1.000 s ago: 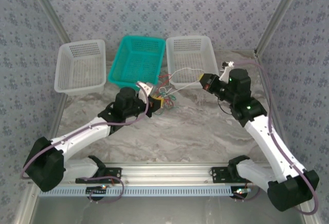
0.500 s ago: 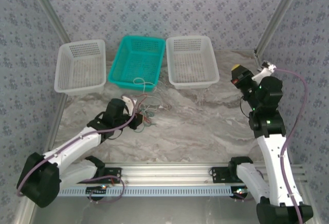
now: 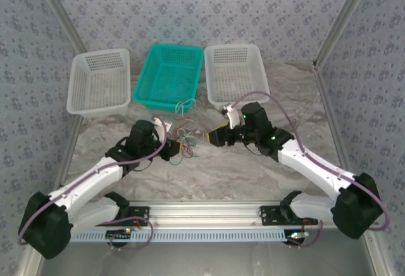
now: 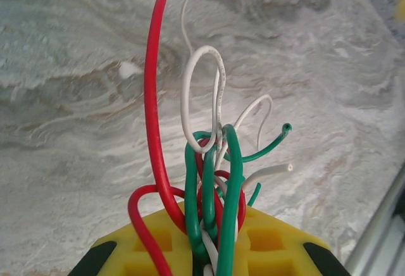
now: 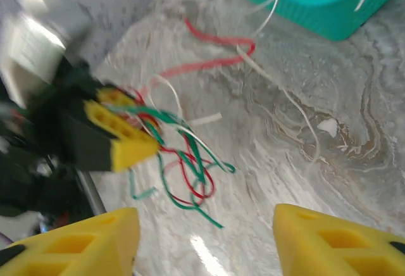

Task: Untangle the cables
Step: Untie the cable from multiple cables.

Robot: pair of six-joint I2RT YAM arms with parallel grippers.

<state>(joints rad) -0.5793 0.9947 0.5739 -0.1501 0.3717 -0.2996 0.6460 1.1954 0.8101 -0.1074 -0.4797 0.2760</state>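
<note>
The right gripper grabs the white wire next by the part jutting from the clump's near side, to pull it free.
The cables (image 4: 209, 162) are a small clump of green, red and white wires. My left gripper (image 4: 209, 254) is shut on the clump, and the wires fan out upward from between its yellow fingers. In the top view the left gripper (image 3: 172, 146) holds the cables (image 3: 187, 147) just above the marble table, left of centre. My right gripper (image 3: 210, 138) faces the clump from the right, a short way off. Its yellow fingertips (image 5: 76, 244) stand wide apart with nothing between them. The clump (image 5: 190, 162) hangs ahead of the right gripper (image 5: 202, 250). A red wire (image 5: 215, 54) sticks out from the clump, and a white wire (image 5: 278, 92) lies on the table beyond.
Three baskets line the back: a white one (image 3: 98, 80), a teal one (image 3: 168, 76) and another white one (image 3: 234, 73). A pale wire (image 3: 185, 105) hangs at the teal basket's front rim (image 5: 329, 10). An aluminium rail (image 3: 209, 216) runs along the near edge.
My right arm swung from the far right down to the middle of the table and its gripper opened. The left gripper stayed shut on the clump, drawn back a little from the baskets.
</note>
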